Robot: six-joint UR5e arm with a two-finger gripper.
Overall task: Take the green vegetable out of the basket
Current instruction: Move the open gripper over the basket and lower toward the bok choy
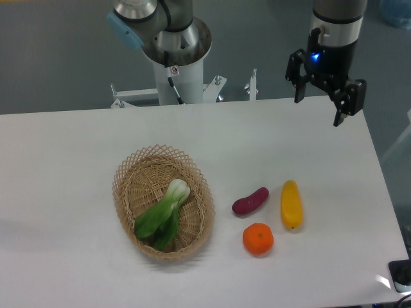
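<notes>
My gripper will next grab the green vegetable [178, 190] around its middle to lift it out of the wicker basket.
The green vegetable [164, 210] is a small bok choy with a pale stem base and dark green leaves. It lies diagonally inside the tan wicker basket [204, 192] at the middle left of the white table. My gripper [319, 106] hangs high over the table's far right edge, well away from the basket. Its two black fingers are spread apart and hold nothing.
A purple eggplant-like piece [250, 201], a yellow oblong vegetable [291, 204] and an orange [258, 239] lie to the right of the basket. The arm's base column [176, 58] stands behind the table. A dark device [401, 274] sits at the bottom right corner.
</notes>
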